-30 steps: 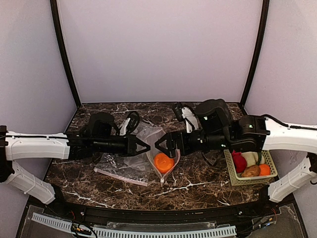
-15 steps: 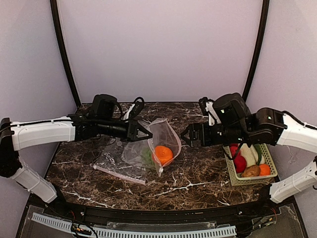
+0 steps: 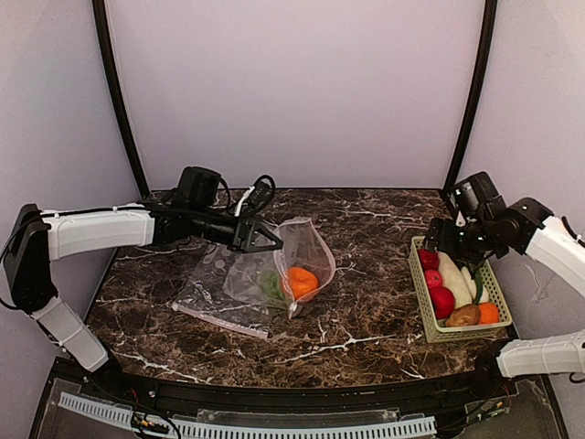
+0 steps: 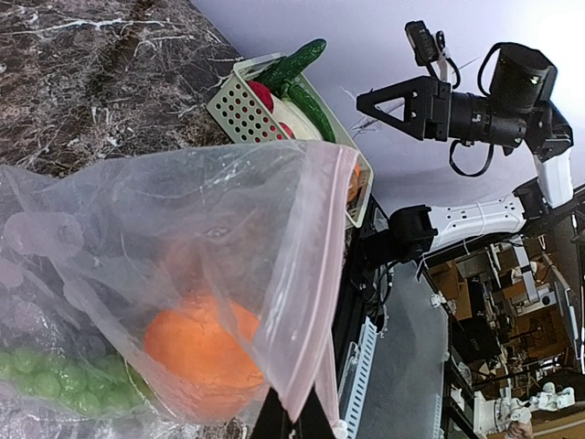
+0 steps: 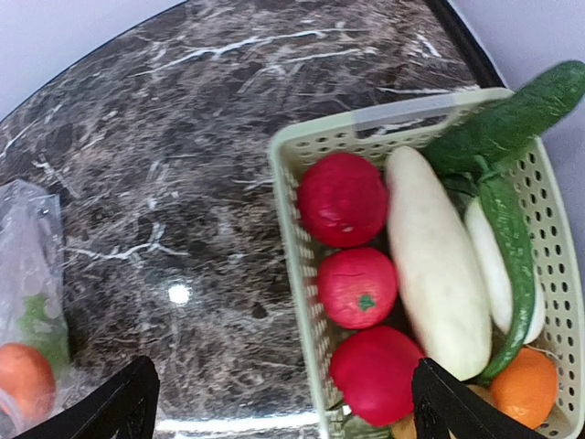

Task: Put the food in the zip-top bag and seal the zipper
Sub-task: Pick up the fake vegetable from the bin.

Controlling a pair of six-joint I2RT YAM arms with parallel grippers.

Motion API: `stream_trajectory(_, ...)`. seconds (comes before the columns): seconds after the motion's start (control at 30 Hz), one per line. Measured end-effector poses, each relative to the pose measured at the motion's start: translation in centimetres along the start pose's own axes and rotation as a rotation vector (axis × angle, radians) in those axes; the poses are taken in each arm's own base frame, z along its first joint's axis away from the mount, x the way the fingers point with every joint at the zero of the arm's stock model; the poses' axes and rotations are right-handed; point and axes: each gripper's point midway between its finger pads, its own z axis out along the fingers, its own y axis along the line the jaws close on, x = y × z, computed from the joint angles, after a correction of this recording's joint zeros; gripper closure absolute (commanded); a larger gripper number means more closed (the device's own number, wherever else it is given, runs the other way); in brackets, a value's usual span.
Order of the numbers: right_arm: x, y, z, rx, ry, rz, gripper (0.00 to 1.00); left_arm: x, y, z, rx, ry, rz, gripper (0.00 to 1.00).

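Note:
Next, my right gripper grabs the slender green pepper near its tapered tip [image 3: 479, 294], which leaves the stem end free to enter the zip-top bag [image 3: 297, 261].
The clear dotted zip-top bag [image 3: 297, 261] stands mid-table, its mouth held up. My left gripper [image 3: 270, 240] is shut on its pinkish zipper edge [image 4: 322, 265]; in the left wrist view the dark fingertips [image 4: 274, 422] pinch the strip at the bottom of the frame. Inside the bag lie an orange [image 3: 302, 279] [image 4: 203, 346] and green grapes [image 3: 272, 287] [image 4: 47, 380]. My right gripper [image 3: 441, 241] [image 5: 288, 404] is open and empty, hovering over the left part of the basket. In the basket are red apples [image 5: 344, 198], a white radish [image 5: 437, 261] and an orange [image 5: 524, 386].
The pale green slotted basket [image 3: 425, 311] [image 5: 292, 247] stands at the right edge and also holds a green cucumber, a slender green pepper and a brown potato [image 3: 462, 315]. A second flat clear bag [image 3: 212, 297] lies left of the held bag. Black frame posts stand at the back corners.
My right gripper left the bag mouth and swung right to above the basket, open and empty. My left gripper raised the bag's mouth edge and drew it back; the orange stayed inside.

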Motion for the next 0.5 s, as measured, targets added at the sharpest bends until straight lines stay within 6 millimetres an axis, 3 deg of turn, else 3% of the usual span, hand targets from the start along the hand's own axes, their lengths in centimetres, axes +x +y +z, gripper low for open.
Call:
stream_trajectory(0.13,0.1,-4.7,1.6,0.100,0.036,0.097,0.14,-0.2,0.5,-0.2,0.009,-0.005,0.022,0.99)
stream_trajectory(0.5,2.4,-13.0,4.4,0.247,0.139,0.290,0.19,1.1,1.7,-0.3,0.009,0.012,0.026,0.99)
